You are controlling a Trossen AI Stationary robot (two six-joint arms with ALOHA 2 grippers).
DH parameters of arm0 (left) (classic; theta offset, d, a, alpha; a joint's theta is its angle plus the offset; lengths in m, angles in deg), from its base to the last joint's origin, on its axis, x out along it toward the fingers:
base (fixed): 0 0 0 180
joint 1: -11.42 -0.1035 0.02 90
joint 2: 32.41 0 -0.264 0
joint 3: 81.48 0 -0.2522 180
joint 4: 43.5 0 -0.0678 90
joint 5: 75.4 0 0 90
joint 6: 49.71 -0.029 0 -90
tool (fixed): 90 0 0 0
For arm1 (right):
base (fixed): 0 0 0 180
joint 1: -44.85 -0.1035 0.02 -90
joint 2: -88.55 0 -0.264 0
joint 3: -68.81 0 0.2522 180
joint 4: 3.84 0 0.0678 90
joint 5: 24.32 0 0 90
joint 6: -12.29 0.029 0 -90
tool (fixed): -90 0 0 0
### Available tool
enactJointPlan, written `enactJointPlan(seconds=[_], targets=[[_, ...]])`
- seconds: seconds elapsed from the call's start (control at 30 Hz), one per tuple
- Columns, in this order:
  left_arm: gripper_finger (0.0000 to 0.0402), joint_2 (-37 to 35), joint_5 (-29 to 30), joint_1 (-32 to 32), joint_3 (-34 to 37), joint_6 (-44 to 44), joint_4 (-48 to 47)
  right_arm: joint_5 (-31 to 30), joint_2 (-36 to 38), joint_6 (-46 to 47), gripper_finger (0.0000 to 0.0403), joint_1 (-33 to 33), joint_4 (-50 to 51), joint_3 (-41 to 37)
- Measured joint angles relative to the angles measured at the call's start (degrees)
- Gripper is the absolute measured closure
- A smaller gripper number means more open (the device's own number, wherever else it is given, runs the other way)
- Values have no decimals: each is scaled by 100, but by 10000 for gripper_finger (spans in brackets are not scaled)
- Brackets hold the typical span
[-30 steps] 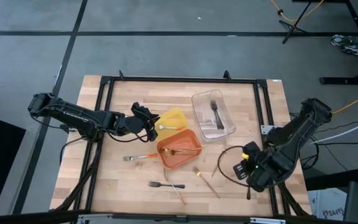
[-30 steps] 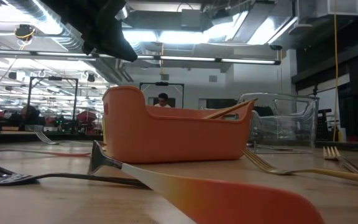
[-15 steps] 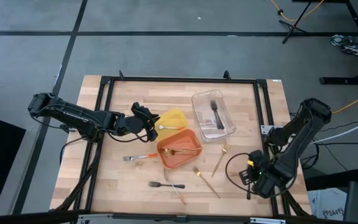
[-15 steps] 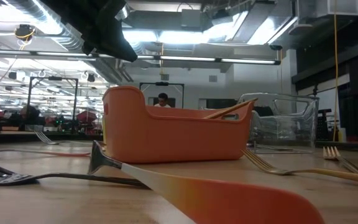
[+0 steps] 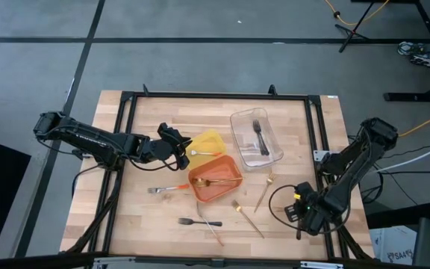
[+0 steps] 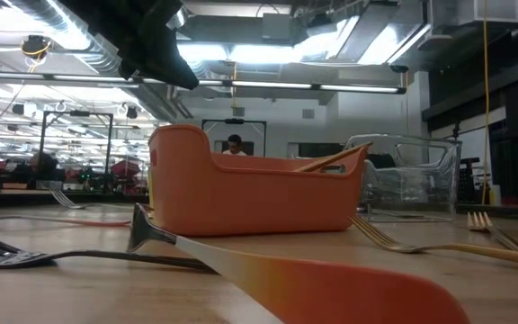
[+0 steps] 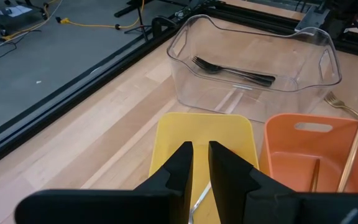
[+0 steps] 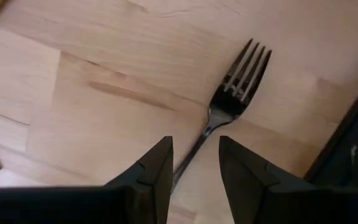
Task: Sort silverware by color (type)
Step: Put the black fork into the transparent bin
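I need to grab the black fork next with my right gripper, by its handle [image 8: 190,155], so I can sort it into the clear tray with its color.
My left gripper [image 5: 186,147] hovers over the yellow tray [image 5: 209,139], its fingers a narrow gap apart [image 7: 201,163]. A silver utensil [image 5: 201,152] lies in that tray, and a strip of it [image 7: 199,199] shows below the gap. My right gripper [image 5: 303,215] is low near the table's right near corner, open. Its fingers stand on either side of a black fork's handle [image 8: 194,149], with the tines [image 8: 244,68] ahead. Gold forks lie in the orange tray [image 5: 231,190], black forks [image 5: 259,137] in the clear tray [image 5: 239,119].
Loose on the wood: an orange-handled utensil [image 5: 169,189], a black fork [image 5: 198,222], and gold pieces [image 5: 213,232], [image 5: 248,218], [image 5: 266,190]. In the low view the orange tray [image 6: 250,193] stands mid-table with the orange handle [image 6: 313,288] close in front. The table frame's right rail [image 5: 321,149] runs beside my right arm.
My right gripper has moved toward the table's near right corner, uncovering the gold fork beside the clear tray, and has settled over the black fork. My left arm and the silverware have kept still.
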Motion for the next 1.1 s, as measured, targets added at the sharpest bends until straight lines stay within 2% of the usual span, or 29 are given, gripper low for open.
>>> enactJointPlan(seconds=[0.17, 0.4, 0.57, 1.1], targets=[[356, 0, 1, 0, 0, 0, -2, 37, 0, 0, 281, 0, -190, -179], [356, 0, 1, 1, 0, 0, -2, 642, 0, 2, 281, 0, -353, -360], [356, 0, 2, -1, 0, 0, -2, 555, -27, 2, 281, 0, -715, -481], [356, 0, 4, -1, 0, 2, -2, 531, -770, -20, 281, 0, -764, -472]])
